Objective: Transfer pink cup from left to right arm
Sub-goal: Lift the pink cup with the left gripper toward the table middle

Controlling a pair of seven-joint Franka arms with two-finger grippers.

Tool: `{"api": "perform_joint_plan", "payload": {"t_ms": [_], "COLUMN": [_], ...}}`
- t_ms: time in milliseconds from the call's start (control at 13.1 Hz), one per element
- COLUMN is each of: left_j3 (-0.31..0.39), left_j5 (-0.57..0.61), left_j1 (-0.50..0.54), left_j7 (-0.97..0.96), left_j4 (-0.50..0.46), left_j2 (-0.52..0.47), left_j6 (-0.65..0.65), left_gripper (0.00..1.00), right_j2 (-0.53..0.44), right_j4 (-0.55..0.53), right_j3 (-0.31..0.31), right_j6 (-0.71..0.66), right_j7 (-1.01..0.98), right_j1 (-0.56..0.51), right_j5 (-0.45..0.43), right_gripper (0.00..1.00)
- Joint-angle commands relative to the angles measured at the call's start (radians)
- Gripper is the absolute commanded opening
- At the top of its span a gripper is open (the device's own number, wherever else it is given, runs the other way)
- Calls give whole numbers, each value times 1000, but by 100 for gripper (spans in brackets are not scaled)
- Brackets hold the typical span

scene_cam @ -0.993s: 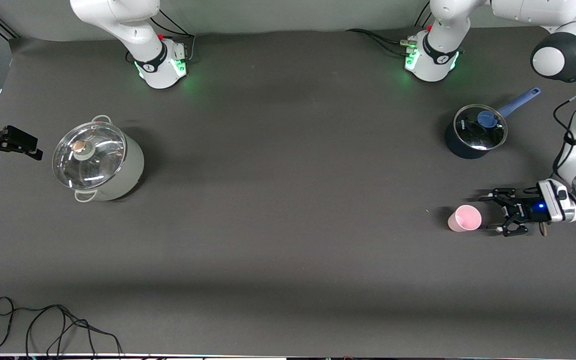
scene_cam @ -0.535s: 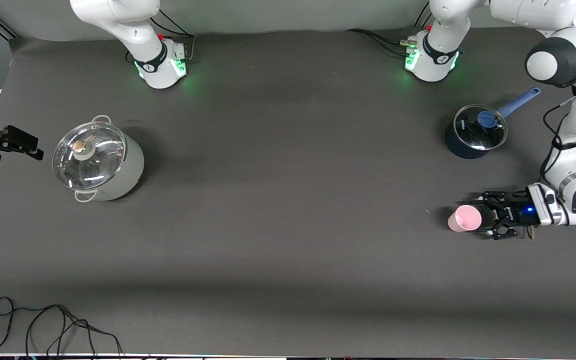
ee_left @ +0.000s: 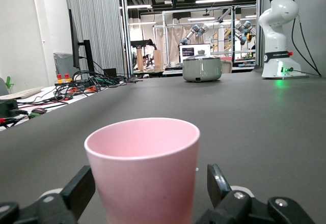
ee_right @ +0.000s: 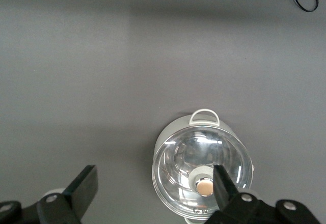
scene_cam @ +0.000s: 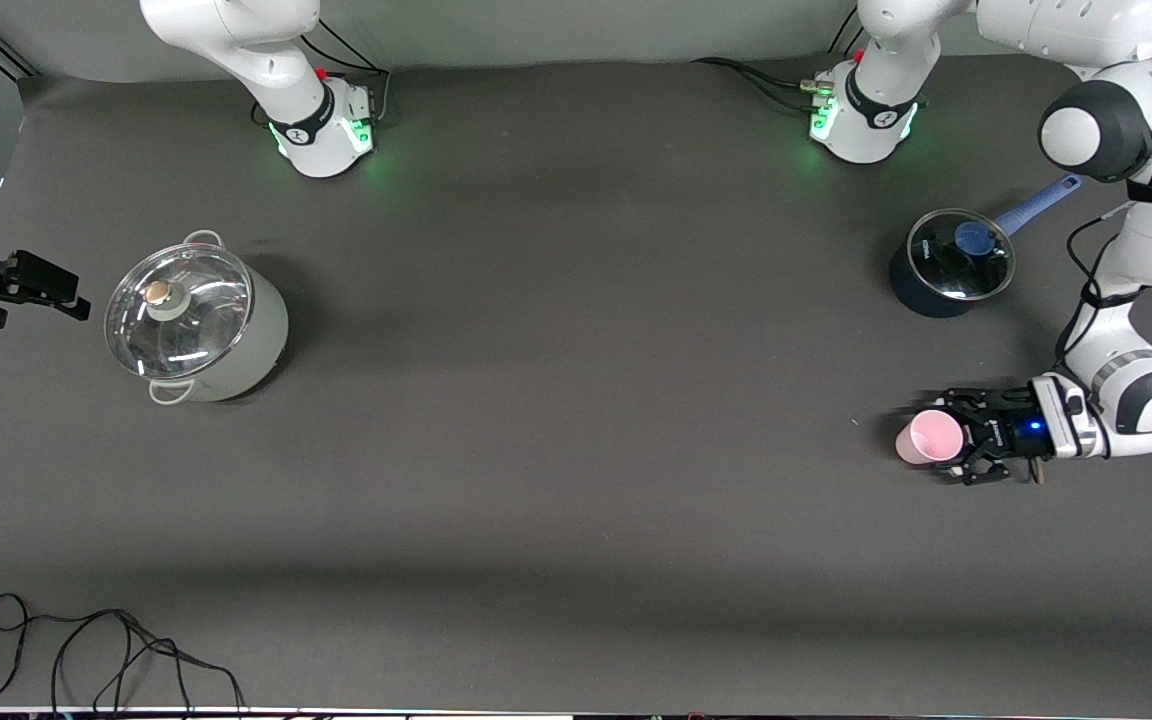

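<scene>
My left gripper grabs the pink cup by its side [ee_left: 145, 193] next, which leaves the pink cup's rim free for the right arm.
The pink cup [scene_cam: 929, 437] stands upright on the dark table at the left arm's end, nearer the front camera than the blue saucepan. My left gripper [scene_cam: 956, 438] lies low and level at the cup, open, with one finger on each side of it. In the left wrist view the cup [ee_left: 142, 173] fills the space between the fingers [ee_left: 81, 188], and a gap shows at one finger. My right gripper [scene_cam: 31, 298] waits open at the right arm's end of the table, beside the grey pot, holding nothing [ee_right: 153, 186].
A grey pot with a glass lid [scene_cam: 194, 320] stands toward the right arm's end and shows under the right gripper [ee_right: 202, 175]. A blue saucepan with a lid [scene_cam: 946, 265] stands near the left arm's base. A black cable [scene_cam: 106, 650] lies at the table's front edge.
My left gripper has slid along the table toward the cup, from beside it to having its fingers around it. The cup has not moved, and the right arm has crept slightly inward over the table.
</scene>
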Motion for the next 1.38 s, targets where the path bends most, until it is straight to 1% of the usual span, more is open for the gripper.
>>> {"api": "perform_joint_plan", "payload": {"t_ms": [0,76,153,229,306,382,688,764,840,993,1069,1222,1299], "left_j3": [-7,-9,-9,-17,-17,-17,-18,-18,-20,-21,-49,-139,-188], "left_j5": [-27,-29,-29,-33,-33,-35,-7,-6,-6,-16,-26,-35,-35], "left_j1": [-15,-17,-18,-18,-18,-18,-21,-29,-44,-84,-92,-98,-105], "left_j7": [19,19,19,19,19,19,31,70,116,120,109,15,-25], "left_j4": [-26,-26,-26,-26,-26,-25,-23,-25,-25,-23,-17,-11,1], "left_j2": [-4,-4,-4,-3,-3,-4,-6,-6,-6,-16,-18,-27,-29], "left_j6": [34,36,36,36,36,38,25,22,21,22,27,50,89], "left_gripper": [98,98,94,77,46,0,0,0,0,0,0,0,0], "right_j2": [-13,-13,-13,-13,-13,-13,-12,-12,-12,-12,-12,-13,-15], "right_j4": [-2,-3,-3,-3,-2,-3,-2,-2,-3,-3,-3,-3,-5], "right_j3": [-13,-13,-14,-13,-14,-13,-14,-14,-14,-14,-14,-14,-14], "right_j6": [-8,-9,-9,-8,-9,-9,-8,-8,-8,-8,-8,-9,-9], "right_j7": [-8,-8,-8,-8,-8,-8,-6,-6,-6,-6,-5,-1,9], "right_j1": [11,11,11,10,11,11,10,10,10,10,10,10,10], "right_j5": [18,18,19,18,19,19,19,19,19,19,19,19,19], "right_gripper": [100,100,100,100,100,100,100,100,100,100,100,100,100]}}
